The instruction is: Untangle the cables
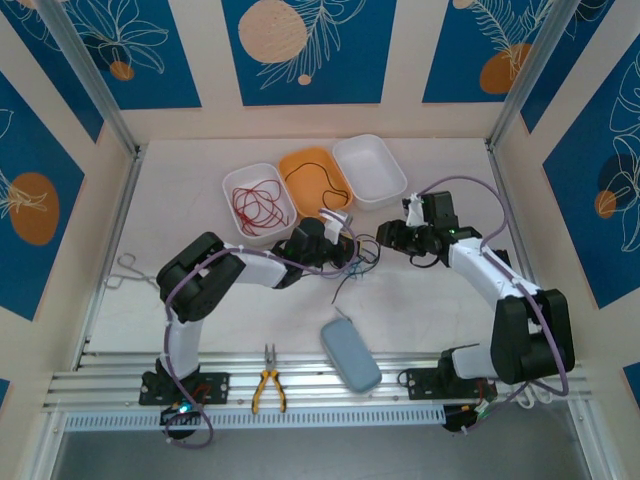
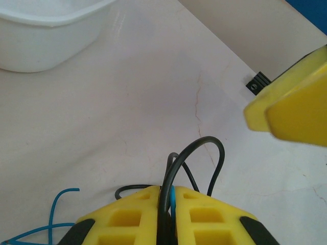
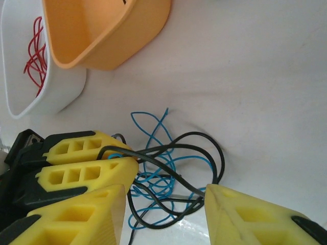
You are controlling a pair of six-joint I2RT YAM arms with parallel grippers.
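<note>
My right gripper pinches only the black cable at its loop next, away from my left gripper, to untangle it from the blue cable.
A tangle of black and light blue cables (image 3: 168, 171) lies on the white table, just in front of the trays (image 1: 352, 262). My left gripper (image 2: 171, 190) is shut on a black cable and a blue cable together. The black one (image 2: 204, 142) loops up out of the jaws. In the right wrist view the left gripper's yellow fingers (image 3: 87, 163) pinch the strands at the tangle's left side. My right gripper (image 3: 164, 191) stands open with the tangle between its fingers, and a black strand touches its right fingertip (image 3: 219, 196). Red cables (image 1: 258, 205) lie in a white tray.
Three trays stand at the back: a white one (image 1: 232, 190) with red cables, an orange one (image 1: 300, 160) with a black cable, and a white one (image 1: 385, 160). Pliers (image 1: 268, 385) and a light blue case (image 1: 350, 355) lie near the front rail. Metal forceps (image 1: 125, 270) lie at the left.
</note>
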